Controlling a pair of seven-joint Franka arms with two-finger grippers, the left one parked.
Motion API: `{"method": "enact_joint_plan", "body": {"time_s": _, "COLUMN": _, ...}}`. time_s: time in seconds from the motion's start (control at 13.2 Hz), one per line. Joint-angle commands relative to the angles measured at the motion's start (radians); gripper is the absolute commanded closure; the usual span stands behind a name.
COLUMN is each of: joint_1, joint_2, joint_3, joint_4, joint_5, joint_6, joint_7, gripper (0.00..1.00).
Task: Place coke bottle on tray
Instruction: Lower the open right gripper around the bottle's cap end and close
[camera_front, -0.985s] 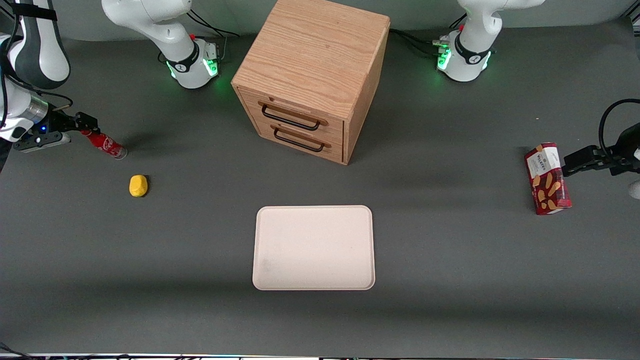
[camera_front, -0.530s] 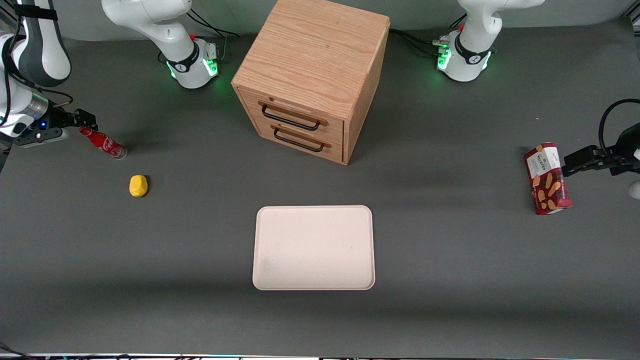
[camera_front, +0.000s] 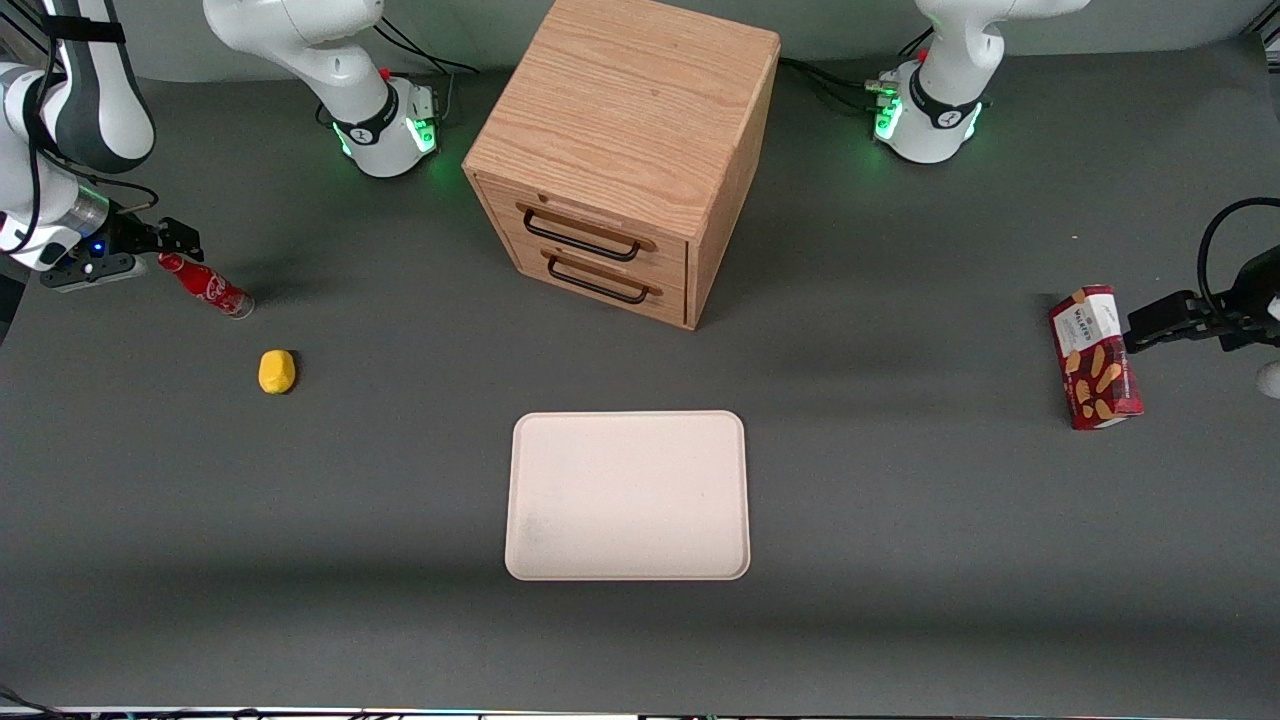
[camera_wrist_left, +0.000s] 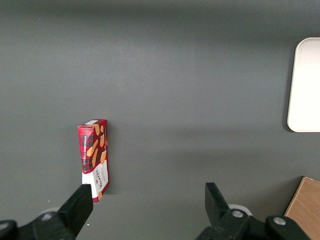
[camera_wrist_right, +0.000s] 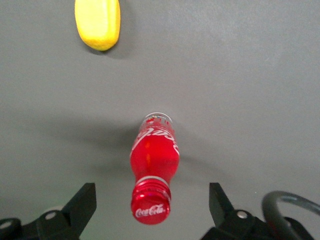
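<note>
To place the coke bottle on the tray (camera_front: 628, 495), my right gripper should next grab the bottle by its red cap (camera_front: 172, 262).
The coke bottle (camera_front: 207, 285), slim with a red cap and red label, stands upright on the dark table toward the working arm's end. My right gripper (camera_front: 182, 240) hovers just above its cap. From the right wrist, the coke bottle (camera_wrist_right: 154, 160) is seen from above, and its cap sits midway inside the gripper (camera_wrist_right: 152, 202). The gripper is open, and both black fingers (camera_wrist_right: 82, 200) stand well apart from the cap without touching it. The pale cream tray (camera_front: 628, 495) lies bare on the table, nearer the front camera than the cabinet; its tray (camera_wrist_left: 305, 85) edge shows in the left wrist view.
A small yellow object (camera_front: 276, 371) lies on the table a little nearer the front camera than the bottle, and the yellow object (camera_wrist_right: 98, 22) also shows from the right wrist. A wooden two-drawer cabinet (camera_front: 625, 150) stands mid-table. A red biscuit box (camera_front: 1093, 357) lies toward the parked arm's end.
The gripper has shifted slightly upward in the front view over the bottle's cap. The bottle, tray and other objects have not moved.
</note>
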Motion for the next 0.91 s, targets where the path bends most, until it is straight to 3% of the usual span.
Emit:
{"method": "enact_joint_plan", "body": {"time_s": 0.0, "joint_1": 0.005, "joint_2": -0.021, "joint_3": -0.017, "joint_4": -0.016, "joint_5": -0.028, "joint_6": 0.023, "joint_7": -0.018, "gripper": 0.02}}
{"method": "enact_joint_plan", "body": {"time_s": 0.3, "joint_1": 0.008, "joint_2": -0.015, "joint_3": -0.038, "joint_4": -0.018, "joint_5": -0.029, "joint_6": 0.037, "joint_7": -0.045, "gripper": 0.21}}
{"method": "enact_joint_plan", "body": {"time_s": 0.83, "joint_1": 0.01, "joint_2": -0.012, "joint_3": -0.04, "joint_4": -0.018, "joint_5": -0.028, "joint_6": 0.035, "joint_7": -0.055, "gripper": 0.83}}
